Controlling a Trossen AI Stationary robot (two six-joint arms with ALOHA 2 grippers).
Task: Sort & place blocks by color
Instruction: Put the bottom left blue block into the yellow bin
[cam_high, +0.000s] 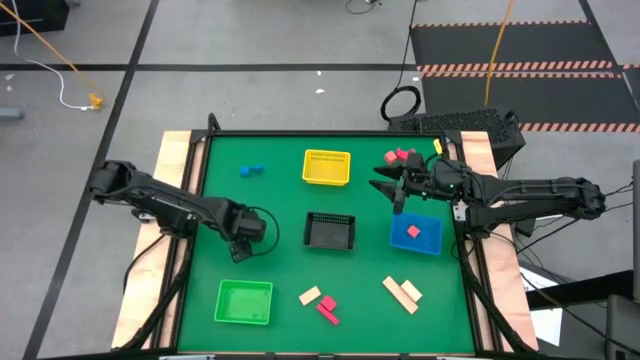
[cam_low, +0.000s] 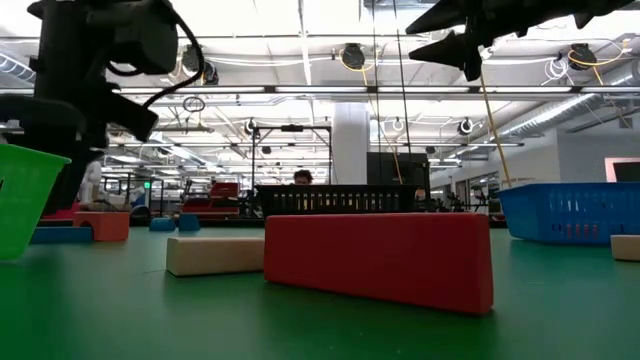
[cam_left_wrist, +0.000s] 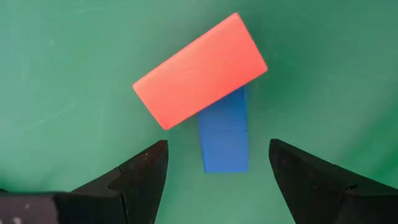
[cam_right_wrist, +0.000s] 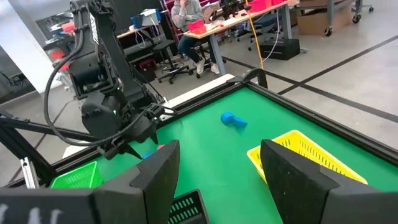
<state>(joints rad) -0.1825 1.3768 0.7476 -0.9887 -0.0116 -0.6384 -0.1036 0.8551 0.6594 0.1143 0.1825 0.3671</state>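
Observation:
I can see green mat between my fingers, above the blue bar (cam_left_wrist: 225, 143), so my left gripper would miss if it closed now and needs to come down first, then close.
A red bar (cam_left_wrist: 200, 70) lies slantwise across the far end of a blue bar (cam_left_wrist: 224, 140) on the green mat. My left gripper (cam_left_wrist: 217, 168) hovers right above them, open, pointing down, touching neither; in the high view my left gripper (cam_high: 240, 246) hides them. My right gripper (cam_right_wrist: 221, 162) is open and empty, held above the mat between the yellow basket (cam_high: 327, 167) and the blue basket (cam_high: 415, 235), as the high view (cam_high: 397, 192) shows. A red block (cam_high: 413, 232) lies in the blue basket. The red and blue bars also show at the low view's left (cam_low: 100, 225).
A black basket (cam_high: 330, 231) stands mid-table and a green basket (cam_high: 244, 302) at the near left. Loose blocks: blue ones (cam_high: 250, 171) at the far left, red and pink ones (cam_high: 400, 156) at the far right, a tan block (cam_high: 310, 296), a red block (cam_high: 328, 310) and tan bars (cam_high: 402, 293) near the front.

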